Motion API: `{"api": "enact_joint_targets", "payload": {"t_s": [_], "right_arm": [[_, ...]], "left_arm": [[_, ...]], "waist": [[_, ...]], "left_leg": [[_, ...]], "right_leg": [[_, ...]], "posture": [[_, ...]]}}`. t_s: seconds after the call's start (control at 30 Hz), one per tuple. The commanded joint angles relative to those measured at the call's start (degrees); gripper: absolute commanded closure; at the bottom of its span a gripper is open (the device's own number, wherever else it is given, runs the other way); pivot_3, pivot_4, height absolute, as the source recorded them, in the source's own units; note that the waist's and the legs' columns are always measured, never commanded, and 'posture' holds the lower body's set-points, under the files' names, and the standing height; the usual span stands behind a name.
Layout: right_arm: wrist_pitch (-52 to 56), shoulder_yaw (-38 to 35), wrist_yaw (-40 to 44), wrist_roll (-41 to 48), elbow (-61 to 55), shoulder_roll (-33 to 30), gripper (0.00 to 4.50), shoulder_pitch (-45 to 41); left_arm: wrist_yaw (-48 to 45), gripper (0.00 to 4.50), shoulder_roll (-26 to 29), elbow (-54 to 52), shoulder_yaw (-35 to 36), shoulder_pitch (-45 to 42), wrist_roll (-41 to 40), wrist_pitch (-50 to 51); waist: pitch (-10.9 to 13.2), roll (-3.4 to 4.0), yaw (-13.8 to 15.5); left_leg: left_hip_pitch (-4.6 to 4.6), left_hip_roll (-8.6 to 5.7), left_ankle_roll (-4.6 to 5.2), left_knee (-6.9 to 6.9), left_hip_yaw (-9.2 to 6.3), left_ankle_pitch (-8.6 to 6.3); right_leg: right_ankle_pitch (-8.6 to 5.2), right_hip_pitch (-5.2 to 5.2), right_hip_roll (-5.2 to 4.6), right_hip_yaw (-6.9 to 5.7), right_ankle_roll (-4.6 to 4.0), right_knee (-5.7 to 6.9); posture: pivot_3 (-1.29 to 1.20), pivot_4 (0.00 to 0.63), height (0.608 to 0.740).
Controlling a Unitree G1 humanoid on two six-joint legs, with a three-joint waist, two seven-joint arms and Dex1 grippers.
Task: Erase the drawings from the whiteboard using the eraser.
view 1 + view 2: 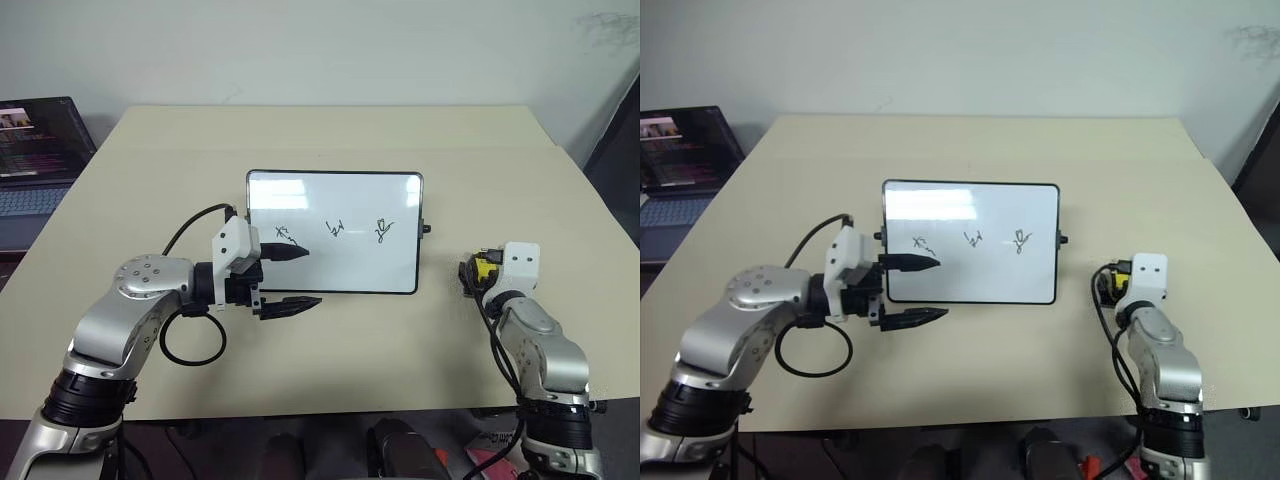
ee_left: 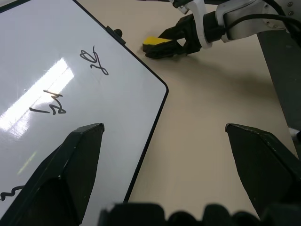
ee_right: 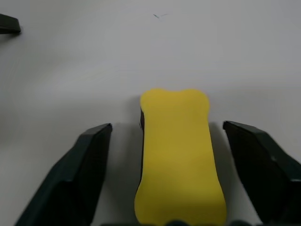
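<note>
My right gripper needs to grab the yellow eraser by its long sides next, so that the eraser can then wipe the scribbles off the whiteboard [image 1: 335, 205].
The whiteboard [image 1: 335, 205] stands in the middle of the table, and the drawings, three black scribbles [image 1: 336, 229], run in a row across it. My left gripper [image 1: 300, 278] is open at the board's near left corner, one finger over the white surface by the leftmost scribble, the other in front of the frame. The eraser [image 3: 178, 155], a yellow block, lies on the table to the right of the board. My right gripper [image 3: 176, 141] is open around it, a finger on each side with a gap showing to both.
A dark laptop [image 1: 35, 160] sits off the table's far left corner. The beige table [image 1: 330, 130] stretches well behind the board. A black cable loop [image 1: 190, 345] hangs from my left forearm near the front edge.
</note>
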Motion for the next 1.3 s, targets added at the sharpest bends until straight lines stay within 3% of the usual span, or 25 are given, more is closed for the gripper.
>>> {"api": "enact_joint_targets", "payload": {"t_s": [0.03, 0.1, 0.2, 0.53, 0.67, 0.9, 1.13, 1.3], "right_arm": [[-2.22, -1.81, -0.74, 0.41, -0.86, 0.31, 1.61, -1.11], [-2.5, -2.0, -0.91, 0.6, -1.03, 0.69, 2.44, -0.98], [-2.48, -1.93, -1.06, 0.39, -1.46, 0.98, 3.18, -0.57], [-2.07, -2.0, -1.21, 0.25, -2.33, 1.04, 3.18, -0.07], [-4.15, -0.08, 0.87, -0.59, -7.29, -0.8, 3.18, 0.88], [-7.45, 7.75, 6.65, -1.69, -18.88, -3.79, 3.18, 4.5], [-7.35, 15.15, 14.93, 2.37, -27.81, -5.08, 3.18, 2.81], [-7.59, 22.6, 19.27, -0.31, -26.14, -8.17, 3.18, -3.87]], "left_arm": [[0.31, 0.0, 0.14, -2.23, 1.82, -0.15, -0.52, -0.25], [0.49, 0.0, 0.06, -2.52, 1.77, -0.26, -0.7, 0.11], [0.66, 0.0, -0.01, -2.78, 1.69, -0.27, -0.85, 0.41], [1.93, 0.0, -0.64, -3.51, 1.81, -0.37, -1.91, 2.46], [6.23, 0.0, -1.97, -4.48, 5.03, 1.77, -4.31, 6.02], [21.5, 0.0, -9.35, -3.16, 11.46, 6.44, -1.28, 5.39], [27.39, 0.0, -10.21, -4.07, 14.71, 13.81, 0.89, 5.94], [25.13, 0.0, -7.77, -5.68, 17.15, 16.86, -2.14, 8.98]], "waist": [[0.0, 0.0, 0.0], [0.0, 0.0, 0.0], [0.0, 0.0, 0.01], [0.0, 0.0, 0.0], [0.01, 0.02, -0.02], [0.03, 0.05, -0.01], [0.03, 0.05, 0.03], [0.05, 0.02, -0.01]], "left_leg": [[0.0, 0.0, 0.0, 0.0, 0.0, 0.0], [0.0, 0.0, 0.0, 0.0, 0.0, 0.0], [0.0, 0.0, 0.0, 0.0, 0.0, 0.0], [0.0, 0.0, 0.0, 0.0, 0.0, 0.0], [0.0, 0.01, 0.0, -0.01, 0.0, 0.0], [0.0, 0.04, 0.0, 0.0, -0.09, 0.0], [-0.01, 0.05, -0.02, 0.0, -0.12, 0.01], [0.01, 0.04, -0.02, 0.02, -0.13, 0.01]], "right_leg": [[0.0, 0.0, 0.0, 0.0, 0.0, 0.0], [0.0, 0.0, 0.0, 0.0, 0.0, 0.0], [0.0, 0.0, 0.0, 0.0, 0.0, 0.0], [0.0, 0.0, 0.0, 0.0, 0.0, 0.0], [0.0, 0.0, 0.0, 0.0, 0.0, 0.0], [0.0, 0.0, 0.0, 0.01, 0.0, 0.01], [0.0, 0.0, -0.03, -0.03, 0.0, 0.01], [0.0, 0.01, -0.06, -0.07, 0.0, 0.02]], "posture": [[0.0, 0.15, 0.74], [0.0, 0.15, 0.74], [0.0, 0.15, 0.74], [0.0, 0.15, 0.74], [0.0, 0.15, 0.74], [0.0, 0.15, 0.74], [0.0, 0.15, 0.74], [0.0, 0.15, 0.74]]}}
